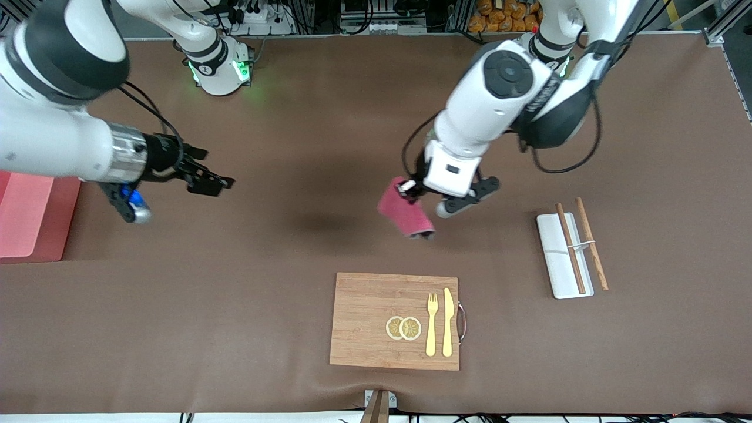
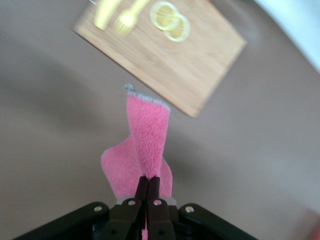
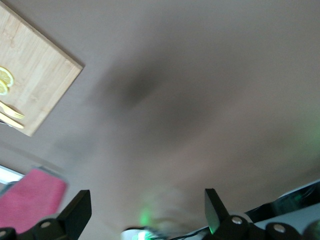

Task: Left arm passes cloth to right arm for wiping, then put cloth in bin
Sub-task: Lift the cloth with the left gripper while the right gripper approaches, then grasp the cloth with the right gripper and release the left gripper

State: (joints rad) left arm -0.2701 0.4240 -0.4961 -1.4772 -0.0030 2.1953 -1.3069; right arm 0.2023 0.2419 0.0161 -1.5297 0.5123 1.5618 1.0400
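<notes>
My right gripper grabs the magenta cloth by its bunched middle (image 1: 407, 210) (image 3: 36, 199) next, leaving its hemmed edges free for wiping.
The magenta cloth (image 1: 405, 214) hangs in the air from my left gripper (image 1: 409, 190), over the bare brown table between the arms' bases and the cutting board. In the left wrist view the fingers (image 2: 148, 179) are shut on the cloth (image 2: 146, 135), which droops in a fold. My right gripper (image 1: 214, 170) hovers open and empty over the table toward the right arm's end, pointing at the cloth. Nothing lies between its fingers (image 3: 146, 200), and the cloth (image 3: 32, 197) shows off to one side. The salmon-pink bin (image 1: 29, 217) stands at the right arm's end of the table.
A wooden cutting board (image 1: 364, 320) with a fork (image 1: 432, 323), a knife (image 1: 448, 320) and lemon slices (image 1: 403, 328) lies near the front camera. A white tray (image 1: 555, 258) with chopsticks (image 1: 571, 248) lies toward the left arm's end.
</notes>
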